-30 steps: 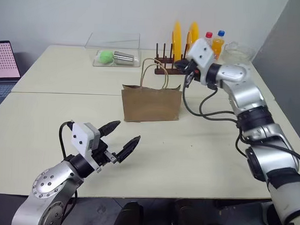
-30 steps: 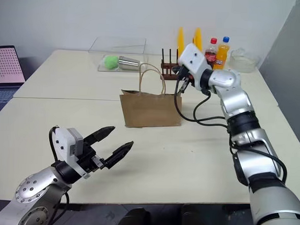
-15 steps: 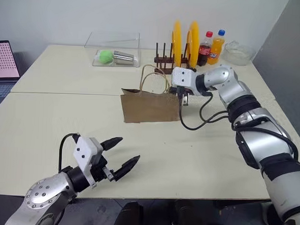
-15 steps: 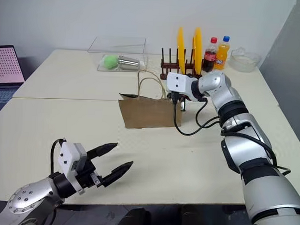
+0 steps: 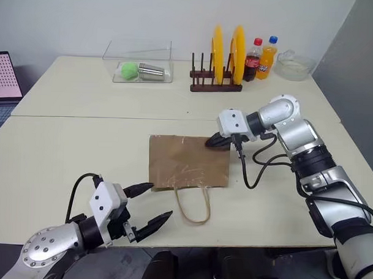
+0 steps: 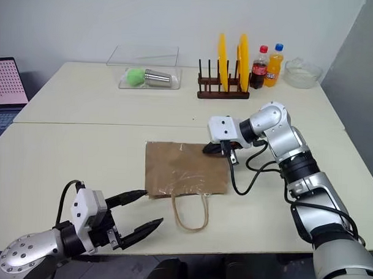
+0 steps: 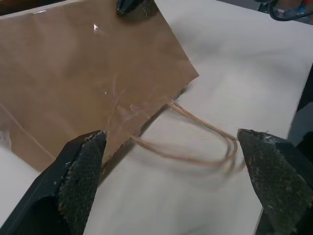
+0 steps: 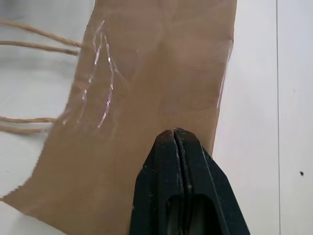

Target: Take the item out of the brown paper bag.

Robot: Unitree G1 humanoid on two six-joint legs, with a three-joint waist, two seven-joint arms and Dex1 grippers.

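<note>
Next, my left gripper grips the bag by its tan loop handle, since the brown paper body lies flat and wide on the tabletop.
The brown paper bag lies flat on its side in the middle of the table, its two loop handles stretched toward the near edge. The item is hidden. My right gripper is shut, and its tips rest at the bag's far right corner; the right wrist view shows the closed fingers over the brown paper. My left gripper stands open near the front edge, just left of the handles and clear of the bag. In the left wrist view its fingers frame the bag's mouth and a handle loop.
At the back of the table are a clear box holding a green ball and a steel cup, a wooden rack with yellow plates, two bottles and a glass bowl. A laptop sits far left.
The bag has gone from standing upright to lying flat with its handles toward me. My right gripper came down and back with it. My left gripper sank slightly toward the front edge.
</note>
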